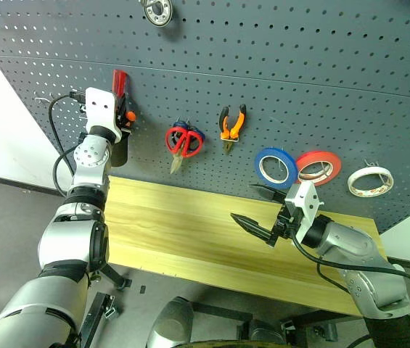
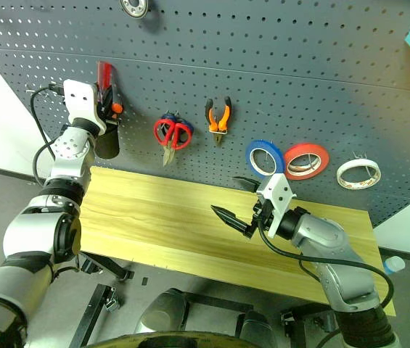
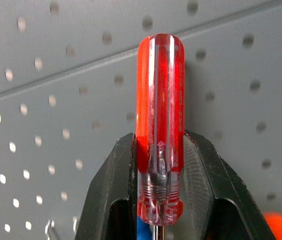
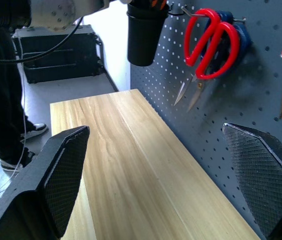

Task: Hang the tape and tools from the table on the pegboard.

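Note:
My left gripper is ready to open now. The screwdriver's stem points down into the black cup (image 1: 117,152), so the screwdriver would stand inside.
My left gripper (image 1: 123,109) is shut on the red-handled screwdriver (image 3: 159,120), held upright against the pegboard (image 1: 299,87) just above a black cup (image 1: 117,152). Its fingers (image 3: 108,200) clamp the lower end of the handle. Red-handled scissors (image 1: 183,142), orange-and-black pliers (image 1: 232,123) and the whitish tape (image 1: 370,180) hang on the pegboard. Over the right part of the table (image 1: 168,225), my right gripper (image 1: 242,201) stands open with nothing in it. In the right wrist view its fingers (image 4: 56,175) are spread wide over the wood.
A blue roll (image 1: 276,165) and a red-orange roll (image 1: 318,167) hang between the pliers and the whitish tape. Blue scissors (image 1: 197,135) hang behind the red pair. An orange handle (image 1: 129,114) sticks out of the cup. A person's leg and shoe (image 4: 31,131) stand left of the table.

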Robot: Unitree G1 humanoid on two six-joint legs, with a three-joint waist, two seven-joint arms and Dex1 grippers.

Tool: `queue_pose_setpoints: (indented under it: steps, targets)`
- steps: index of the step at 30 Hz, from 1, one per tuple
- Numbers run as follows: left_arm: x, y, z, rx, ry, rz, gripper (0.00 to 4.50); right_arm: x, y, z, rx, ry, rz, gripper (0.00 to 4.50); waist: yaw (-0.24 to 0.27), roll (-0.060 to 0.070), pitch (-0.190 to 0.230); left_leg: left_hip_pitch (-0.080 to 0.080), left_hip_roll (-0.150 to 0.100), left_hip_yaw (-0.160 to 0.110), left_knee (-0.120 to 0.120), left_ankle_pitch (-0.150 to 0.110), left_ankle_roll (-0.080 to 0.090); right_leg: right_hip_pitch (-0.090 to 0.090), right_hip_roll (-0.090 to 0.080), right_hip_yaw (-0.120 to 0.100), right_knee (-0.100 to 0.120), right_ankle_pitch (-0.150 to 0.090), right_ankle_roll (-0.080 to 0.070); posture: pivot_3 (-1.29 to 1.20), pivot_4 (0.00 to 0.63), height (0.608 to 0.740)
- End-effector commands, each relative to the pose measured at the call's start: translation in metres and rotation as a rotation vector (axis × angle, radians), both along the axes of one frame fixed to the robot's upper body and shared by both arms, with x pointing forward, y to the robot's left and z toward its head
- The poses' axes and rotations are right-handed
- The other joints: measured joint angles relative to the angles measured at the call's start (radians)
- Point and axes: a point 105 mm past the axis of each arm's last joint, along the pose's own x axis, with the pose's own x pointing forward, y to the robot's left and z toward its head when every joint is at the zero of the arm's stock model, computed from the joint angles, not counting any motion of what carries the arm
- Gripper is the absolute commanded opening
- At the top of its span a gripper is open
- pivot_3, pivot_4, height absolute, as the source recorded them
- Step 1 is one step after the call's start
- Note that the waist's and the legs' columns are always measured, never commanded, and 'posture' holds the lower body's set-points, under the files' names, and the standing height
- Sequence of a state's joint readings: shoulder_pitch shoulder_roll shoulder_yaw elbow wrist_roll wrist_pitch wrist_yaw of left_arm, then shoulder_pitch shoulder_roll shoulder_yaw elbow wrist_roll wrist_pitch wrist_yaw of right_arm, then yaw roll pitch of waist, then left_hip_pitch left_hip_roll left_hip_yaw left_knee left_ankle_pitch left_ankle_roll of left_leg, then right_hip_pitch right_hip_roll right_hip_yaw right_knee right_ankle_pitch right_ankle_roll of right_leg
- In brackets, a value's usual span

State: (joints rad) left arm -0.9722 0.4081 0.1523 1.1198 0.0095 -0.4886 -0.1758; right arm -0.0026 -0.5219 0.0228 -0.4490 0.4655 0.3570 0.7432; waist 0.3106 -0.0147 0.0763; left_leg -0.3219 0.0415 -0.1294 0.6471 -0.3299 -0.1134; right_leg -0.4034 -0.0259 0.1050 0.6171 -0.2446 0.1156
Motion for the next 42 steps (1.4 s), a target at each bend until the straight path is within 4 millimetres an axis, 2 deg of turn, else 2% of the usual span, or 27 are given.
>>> queue_pose_setpoints:
  steps: [1,5,7,15,21,27,31,34,38,40,42]
  targets:
    - [-0.004,-0.003,0.007,0.014,-0.048,-0.003,0.90,0.000,0.002,0.013,0.005,-0.053,0.015,4.50,-0.002,0.000,-0.001,0.000,0.000,0.000,0.000,0.000,0.000,0.000,0.000,0.000,0.000,0.000,0.000,0.34,0.000,0.740]
    - [-0.007,-0.002,0.005,0.005,-0.056,0.002,0.90,0.001,0.002,0.013,0.003,-0.051,0.015,4.50,-0.001,0.000,-0.004,0.000,0.000,0.000,0.000,0.000,0.000,0.000,0.000,0.000,0.001,0.000,0.000,0.34,0.000,0.740]
    - [-0.009,0.000,0.005,-0.011,-0.071,0.013,1.65,0.001,0.002,0.012,0.000,-0.050,0.014,4.50,-0.001,0.000,-0.005,0.001,0.000,0.000,0.000,0.000,0.000,0.000,0.000,0.000,0.001,0.000,0.000,0.35,0.000,0.740]
    - [-0.009,-0.005,0.009,0.016,-0.082,0.000,4.11,0.004,0.001,0.010,-0.004,-0.051,0.009,4.50,0.002,0.000,-0.006,0.001,0.000,0.000,0.001,0.000,0.000,0.001,0.000,0.000,0.001,0.000,0.000,0.34,0.000,0.740]
    - [-0.018,-0.018,0.035,0.027,-0.191,-0.077,4.11,0.008,-0.001,0.012,-0.009,-0.066,0.004,4.50,0.001,0.000,-0.006,0.001,0.000,0.000,0.001,0.000,0.000,0.001,0.000,0.000,0.001,0.000,0.000,0.33,0.000,0.740]
    - [-0.046,-0.053,0.062,0.085,-0.272,-0.301,4.11,0.012,-0.008,0.015,-0.018,-0.095,-0.024,4.50,-0.023,0.000,-0.006,0.001,0.000,0.000,0.001,0.000,0.000,0.001,0.000,0.000,0.001,0.000,0.000,0.31,0.000,0.740]
    - [-0.055,-0.063,0.068,0.083,-0.268,-0.358,4.11,0.014,-0.012,0.015,-0.019,-0.110,-0.045,4.50,-0.044,0.000,-0.007,0.001,0.000,0.000,0.001,0.000,0.000,0.001,0.000,0.001,0.002,0.000,0.000,0.31,0.000,0.740]
    - [-0.062,-0.085,0.073,0.088,-0.250,-0.470,4.11,0.014,-0.013,0.015,-0.014,-0.120,-0.056,4.50,-0.060,0.000,-0.007,0.002,0.000,0.000,0.001,0.000,0.000,0.002,0.000,0.001,0.002,0.000,0.000,0.30,0.000,0.740]
    - [-0.072,-0.111,0.066,0.100,-0.173,-0.627,4.11,0.013,-0.015,0.016,-0.012,-0.130,-0.059,4.50,-0.083,0.000,-0.007,0.003,0.000,0.000,0.002,0.000,0.000,0.004,0.000,0.001,0.001,0.000,0.000,0.30,0.000,0.740]
    - [-0.078,-0.124,0.056,0.105,-0.113,-0.704,4.11,0.012,-0.017,0.015,-0.015,-0.131,-0.059,4.50,-0.097,0.001,-0.007,0.003,0.000,0.000,0.002,0.000,0.000,0.004,0.000,0.001,0.001,0.000,0.000,0.31,0.000,0.740]
    - [-0.089,-0.135,0.033,0.120,-0.013,-0.792,4.11,0.010,-0.018,0.014,-0.016,-0.126,-0.058,4.50,-0.111,0.002,-0.008,0.003,0.000,0.000,0.002,0.000,0.000,0.005,0.000,0.001,0.001,0.000,0.000,0.30,0.000,0.740]
